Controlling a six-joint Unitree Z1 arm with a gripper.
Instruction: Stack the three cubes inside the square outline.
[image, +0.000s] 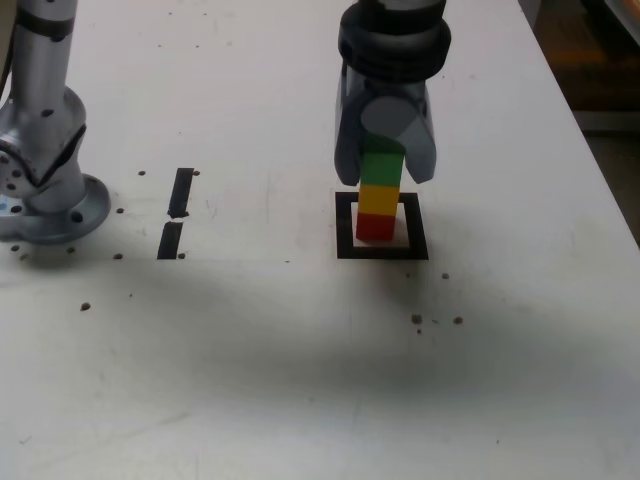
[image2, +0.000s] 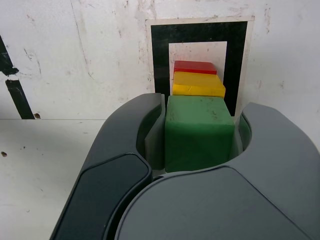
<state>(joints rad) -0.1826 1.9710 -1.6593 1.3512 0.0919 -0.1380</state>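
The green cube's lower edge (image: 381, 184) rests on the yellow cube (image: 379, 198) in the exterior view, so the green cube would stand and I need to open my gripper now.
Inside the black square outline (image: 381, 249) (image2: 160, 55) a red cube (image: 376, 227) (image2: 195, 67) sits on the table with a yellow cube (image: 379, 198) (image2: 198, 85) on top of it. A green cube (image: 381, 166) (image2: 199, 132) rests on the yellow one, making a three-high column. My gripper (image: 383, 165) (image2: 200, 131) hangs straight down over the column and is shut on the green cube, one grey finger pressed on each side. The wrist view shows the green cube filling the gap between the jaws.
Two short black tape strips (image: 176, 212) (image2: 14, 85) lie toward the exterior view's left of the outline. The arm's silver base (image: 45, 170) stands at the far left. Small dark specks (image: 436, 321) dot the white table. The table's edge runs along the exterior view's right.
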